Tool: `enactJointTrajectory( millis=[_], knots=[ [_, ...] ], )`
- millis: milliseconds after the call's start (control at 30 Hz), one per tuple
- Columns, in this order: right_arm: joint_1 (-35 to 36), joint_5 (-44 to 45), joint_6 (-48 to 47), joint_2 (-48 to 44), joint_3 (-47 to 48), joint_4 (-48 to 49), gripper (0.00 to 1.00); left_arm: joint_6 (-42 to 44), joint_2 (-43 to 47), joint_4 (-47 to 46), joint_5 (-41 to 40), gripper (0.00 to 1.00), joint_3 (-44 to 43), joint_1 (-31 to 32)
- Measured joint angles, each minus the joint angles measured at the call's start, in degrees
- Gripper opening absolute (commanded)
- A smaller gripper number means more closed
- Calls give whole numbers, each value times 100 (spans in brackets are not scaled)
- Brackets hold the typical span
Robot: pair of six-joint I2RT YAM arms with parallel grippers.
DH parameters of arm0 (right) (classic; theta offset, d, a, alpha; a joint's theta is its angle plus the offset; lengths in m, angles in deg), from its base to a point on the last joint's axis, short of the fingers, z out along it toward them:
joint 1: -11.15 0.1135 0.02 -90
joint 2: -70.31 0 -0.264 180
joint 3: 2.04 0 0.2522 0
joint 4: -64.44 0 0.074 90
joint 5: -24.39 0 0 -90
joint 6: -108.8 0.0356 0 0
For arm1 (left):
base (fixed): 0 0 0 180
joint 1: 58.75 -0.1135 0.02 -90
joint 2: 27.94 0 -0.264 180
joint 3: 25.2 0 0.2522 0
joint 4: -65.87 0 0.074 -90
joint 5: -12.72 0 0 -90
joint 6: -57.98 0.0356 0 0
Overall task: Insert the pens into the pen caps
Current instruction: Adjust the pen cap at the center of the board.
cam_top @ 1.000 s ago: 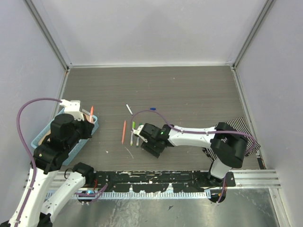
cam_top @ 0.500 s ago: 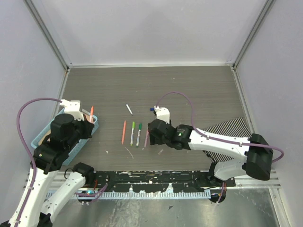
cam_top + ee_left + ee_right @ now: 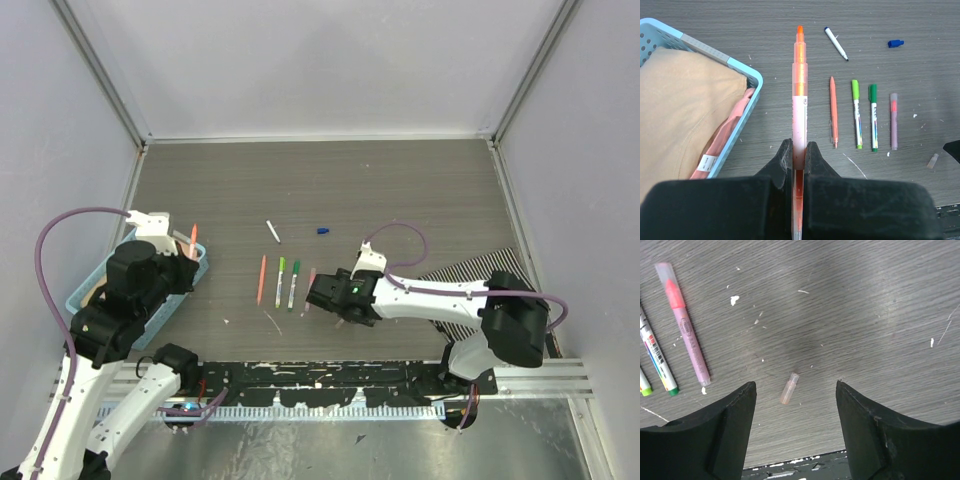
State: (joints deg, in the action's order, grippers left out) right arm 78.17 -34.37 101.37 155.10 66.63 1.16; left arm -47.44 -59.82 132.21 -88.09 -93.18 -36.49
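Observation:
I should lower my right gripper before I close it on the cap, as its fingers are still above the tiny pen cap (image 3: 789, 388).
My left gripper (image 3: 799, 152) is shut on an orange pen (image 3: 799, 95), which sticks out ahead of the jaws above the table (image 3: 193, 238). Four pens lie side by side: orange (image 3: 833, 111), light green (image 3: 856, 112), dark green (image 3: 873, 116) and pink (image 3: 893, 120). Farther back lie a white pen (image 3: 836, 43) and a blue pen cap (image 3: 895, 43). My right gripper (image 3: 794, 385) is open, low over the table. A tiny clear pink pen cap (image 3: 789, 388) lies between its fingers, untouched. The pink pen (image 3: 684, 325) lies to its left.
A light blue basket (image 3: 80, 295) holding beige cloth sits at the left, under my left arm. A black-and-white striped cloth (image 3: 490, 270) lies at the right. The black rail at the table's near edge (image 3: 790, 472) runs just behind the right fingers.
My right gripper has left the pink pen lying beside the green ones, moved right and towards the near edge over the small pink cap, and opened wider. The left arm has not moved.

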Motion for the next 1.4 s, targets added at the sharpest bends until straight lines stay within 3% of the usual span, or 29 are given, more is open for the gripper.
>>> enactJointTrajectory(
  millis=[867,1200,1267,1333,1400],
  knots=[
    [-2,-649,483,855,-4,345,55,0,61,0,-2,0,2,0],
    [-2,-785,437,1012,4,446,37,0,68,0,-4,0,2,0],
    [-2,-785,428,1012,4,452,29,0,68,-2,-2,0,2,0],
    [-2,-793,402,1014,4,479,14,0,68,0,-4,0,2,0],
    [-2,-804,356,1016,0,540,10,0,68,0,-2,0,2,0]
  ],
)
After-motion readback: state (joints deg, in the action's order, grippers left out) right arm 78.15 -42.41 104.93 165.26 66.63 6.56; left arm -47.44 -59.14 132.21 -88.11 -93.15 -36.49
